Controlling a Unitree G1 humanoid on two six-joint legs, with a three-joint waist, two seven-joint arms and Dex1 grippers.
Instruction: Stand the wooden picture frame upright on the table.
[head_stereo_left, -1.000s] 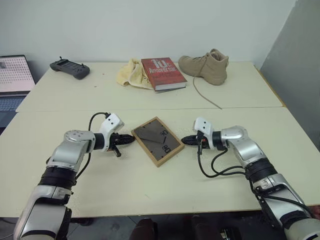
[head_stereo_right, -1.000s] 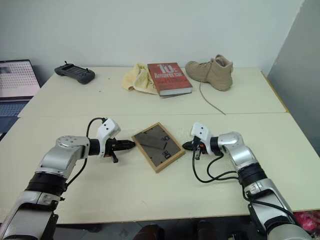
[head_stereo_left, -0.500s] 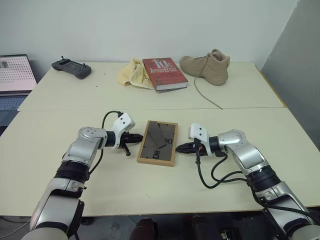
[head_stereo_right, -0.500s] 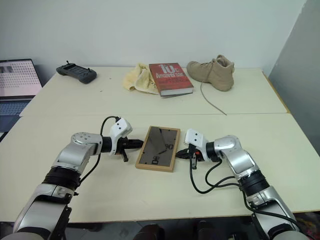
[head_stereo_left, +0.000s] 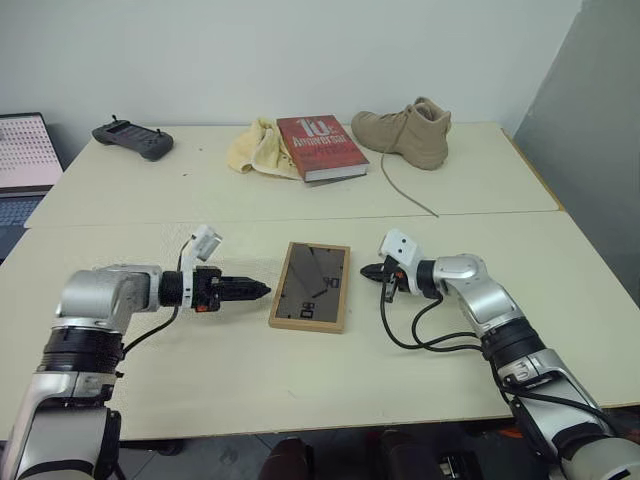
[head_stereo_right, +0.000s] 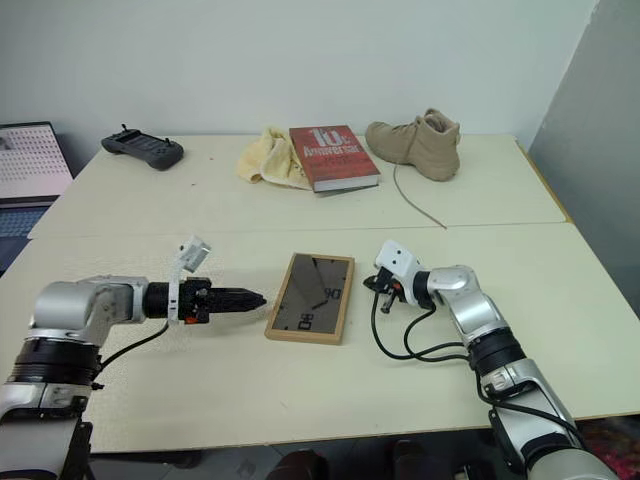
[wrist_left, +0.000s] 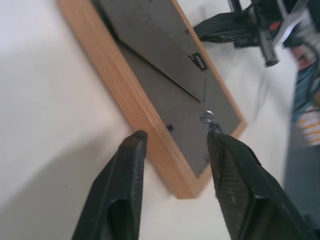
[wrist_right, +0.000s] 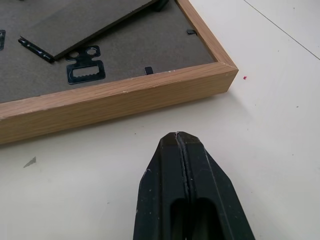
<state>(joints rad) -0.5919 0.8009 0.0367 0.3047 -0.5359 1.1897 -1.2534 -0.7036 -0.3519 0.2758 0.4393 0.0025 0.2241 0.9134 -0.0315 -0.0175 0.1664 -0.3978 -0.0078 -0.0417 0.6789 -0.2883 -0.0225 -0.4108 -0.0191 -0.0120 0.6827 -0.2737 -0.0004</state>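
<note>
The left gripper takes hold of the frame by its long wooden border (head_stereo_left: 282, 284) next, to stand the picture frame (head_stereo_left: 311, 287) upright.
The wooden picture frame (head_stereo_left: 311, 287) lies flat on the table (head_stereo_left: 220, 385), face down, its dark grey backing and black strut (wrist_left: 165, 60) turned up. My left gripper (head_stereo_left: 262, 290) points level at the frame's left long edge and stands just short of it. Its fingers (wrist_left: 127, 190) are open, and the wooden edge shows between them. My right gripper (head_stereo_left: 366, 271) is shut and empty. It rests low over the table a short way off the frame's right edge, and its closed tips (wrist_right: 177, 145) point at the wood border (wrist_right: 120, 102).
At the table's far side lie a red book (head_stereo_left: 320, 146), a yellow cloth (head_stereo_left: 252, 148), a tan boot (head_stereo_left: 408, 130) with a trailing lace (head_stereo_left: 405, 195), and a black controller (head_stereo_left: 132, 140). A laptop (head_stereo_left: 20, 150) stands at the far left. A seam (head_stereo_left: 150, 224) crosses the table.
The frame swung from diagonal to nearly square with the table edge. My left gripper drew back from it, rolled and opened. The right gripper stayed shut beside the right edge.
</note>
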